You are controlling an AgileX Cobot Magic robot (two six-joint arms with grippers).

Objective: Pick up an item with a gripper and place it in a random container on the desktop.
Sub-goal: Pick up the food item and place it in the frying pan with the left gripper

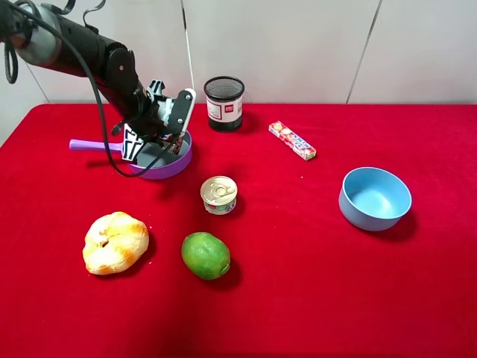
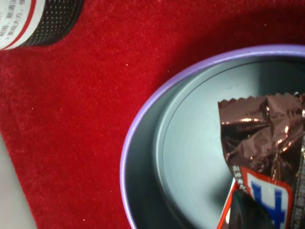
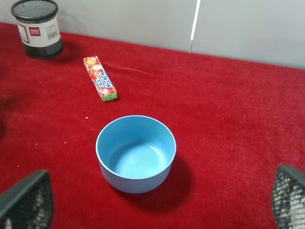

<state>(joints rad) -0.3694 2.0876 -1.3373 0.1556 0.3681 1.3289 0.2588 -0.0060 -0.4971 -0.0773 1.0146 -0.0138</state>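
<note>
The candy bar [image 1: 178, 141] [image 2: 259, 143] hangs low over the pan's grey inside and would land there if my left gripper opened now, so it is time to release it.
My left gripper [image 1: 165, 128] hangs over the purple toy frying pan [image 1: 177, 165] at the back left of the red desktop [image 1: 298, 261]. It is shut on the dark brown candy bar [image 1: 178, 141]. In the left wrist view the candy bar [image 2: 259, 143] stands just over the pan's grey inside [image 2: 190, 157], its crimped end pointing away from me, with one dark finger [image 2: 244, 212] across its logo. I cannot tell whether it touches the pan floor. My right gripper [image 3: 157, 202] is open and empty, near the light blue bowl [image 3: 136, 152].
A black mesh cup [image 1: 223, 103] stands right of the pan. A red-and-white candy stick pack [image 1: 292, 140] lies behind the light blue bowl [image 1: 375, 198]. A small tin can [image 1: 219, 194], a green lime [image 1: 206, 255] and a bread roll [image 1: 115, 242] lie in front of the pan.
</note>
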